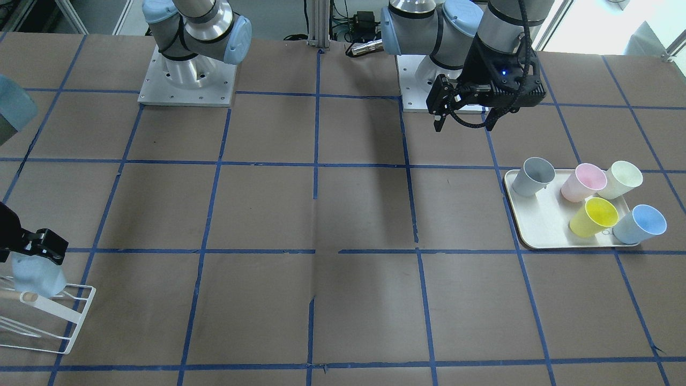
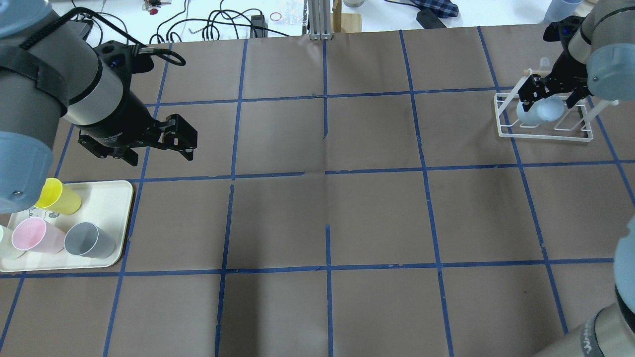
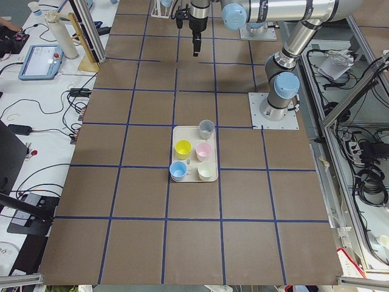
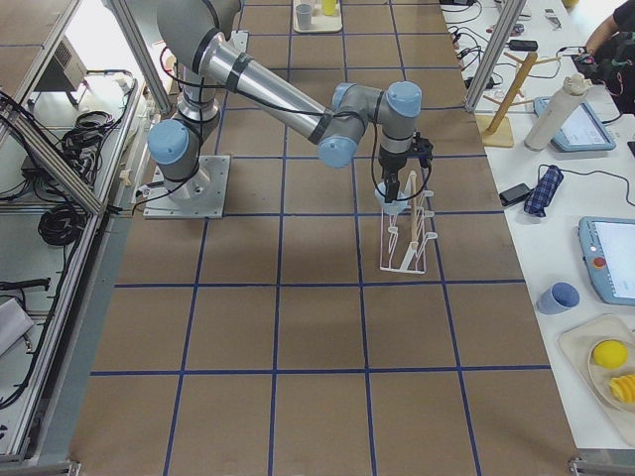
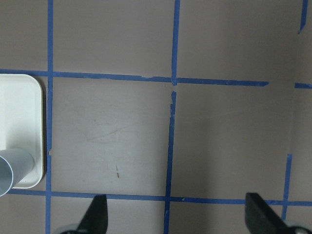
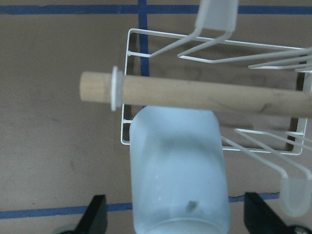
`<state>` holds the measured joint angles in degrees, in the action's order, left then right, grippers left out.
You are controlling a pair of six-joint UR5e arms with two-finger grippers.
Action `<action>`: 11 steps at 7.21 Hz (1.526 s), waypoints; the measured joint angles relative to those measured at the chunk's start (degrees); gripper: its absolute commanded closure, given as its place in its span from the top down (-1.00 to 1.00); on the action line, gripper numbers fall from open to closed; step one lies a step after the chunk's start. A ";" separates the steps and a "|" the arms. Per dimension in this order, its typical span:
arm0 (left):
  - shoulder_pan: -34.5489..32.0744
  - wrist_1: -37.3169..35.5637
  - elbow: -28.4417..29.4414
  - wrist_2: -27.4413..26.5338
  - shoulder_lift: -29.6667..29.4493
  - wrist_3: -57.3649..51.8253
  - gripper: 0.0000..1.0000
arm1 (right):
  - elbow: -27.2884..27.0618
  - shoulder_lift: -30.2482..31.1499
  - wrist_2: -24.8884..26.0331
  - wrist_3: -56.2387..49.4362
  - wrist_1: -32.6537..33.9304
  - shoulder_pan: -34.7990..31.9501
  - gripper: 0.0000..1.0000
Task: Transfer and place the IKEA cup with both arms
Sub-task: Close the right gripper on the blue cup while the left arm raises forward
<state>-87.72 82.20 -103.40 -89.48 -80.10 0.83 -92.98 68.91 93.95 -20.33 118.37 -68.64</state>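
The right gripper needs to hold the cup's base end, so that the pale-blue cup's open end stays free for the left gripper.
A pale-blue IKEA cup lies tilted in the white wire rack, just under its wooden rod. My right gripper is over it. Its fingers stand spread on either side of the cup with a gap on each side. The cup also shows in the front view below the right gripper. My left gripper is open and empty above the table, just past the tray. A second pale-blue cup stands on that tray.
The tray also holds a grey cup, a pink cup, a cream cup and a yellow cup, all standing upright. The rack sits on the table's right half in the top view. Blue tape lines grid the brown table.
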 measured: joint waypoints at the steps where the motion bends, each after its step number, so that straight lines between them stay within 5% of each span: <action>1: 0.00 -0.02 -0.17 -0.01 0.49 -0.23 1.00 | -0.03 0.00 0.02 0.01 0.36 0.00 0.83; 2: 0.00 -0.04 -0.31 -0.04 0.77 -0.35 1.00 | -0.02 0.00 0.06 0.02 0.76 0.00 0.70; 5: 0.13 -0.13 -0.07 2.98 0.41 -0.68 1.00 | -0.01 -0.49 0.15 0.01 1.01 0.07 0.71; 9: 1.78 -0.11 0.73 22.32 0.97 -0.61 1.00 | -0.03 -0.76 0.16 0.02 0.91 0.09 0.62; 11: 3.00 -0.02 0.71 31.61 1.09 -0.57 1.00 | -0.02 -0.79 0.10 0.02 0.90 0.09 0.15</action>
<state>-84.72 82.18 -102.69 -57.87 -79.02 0.26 -93.00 68.12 94.06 -20.30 119.27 -68.55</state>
